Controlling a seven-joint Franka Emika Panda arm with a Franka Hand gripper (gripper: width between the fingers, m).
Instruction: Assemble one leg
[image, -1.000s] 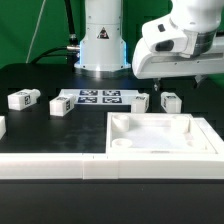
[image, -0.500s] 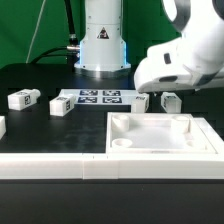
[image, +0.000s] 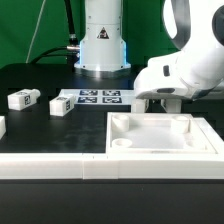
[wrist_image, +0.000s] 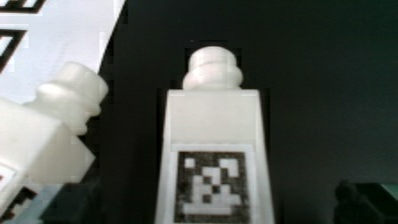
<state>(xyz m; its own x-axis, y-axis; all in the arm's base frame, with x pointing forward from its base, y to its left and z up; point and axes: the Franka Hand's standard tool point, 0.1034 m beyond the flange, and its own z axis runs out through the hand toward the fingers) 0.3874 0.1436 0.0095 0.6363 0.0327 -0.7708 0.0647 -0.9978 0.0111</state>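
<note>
The white leg's (wrist_image: 215, 130) marker tag has my gripper's fingers reaching down on either side, so my gripper needs to close now. Closing now would hold the leg.
In the wrist view a white leg (wrist_image: 215, 130) lies on the black table, with its marker tag facing the camera and its rounded peg end pointing away. My gripper (wrist_image: 217, 206) is open. One dark fingertip (wrist_image: 71, 205) stands on each side of the leg, with a gap on both sides. A second leg (wrist_image: 50, 125) lies tilted close beside it. In the exterior view my gripper (image: 160, 104) is low over the table behind the tray and partly hides both of these legs. Two more legs (image: 22, 98) (image: 62, 103) lie at the exterior view's left.
The large white tray-like part (image: 160, 148) lies just in front of my hand. The marker board (image: 98, 97) lies on the table in front of the robot base and shows in the wrist view (wrist_image: 45, 40). A low white wall (image: 60, 166) runs along the front.
The arm has come down and shifted toward the exterior view's left. The hand now partly covers the two right-hand legs that showed one second ago.
</note>
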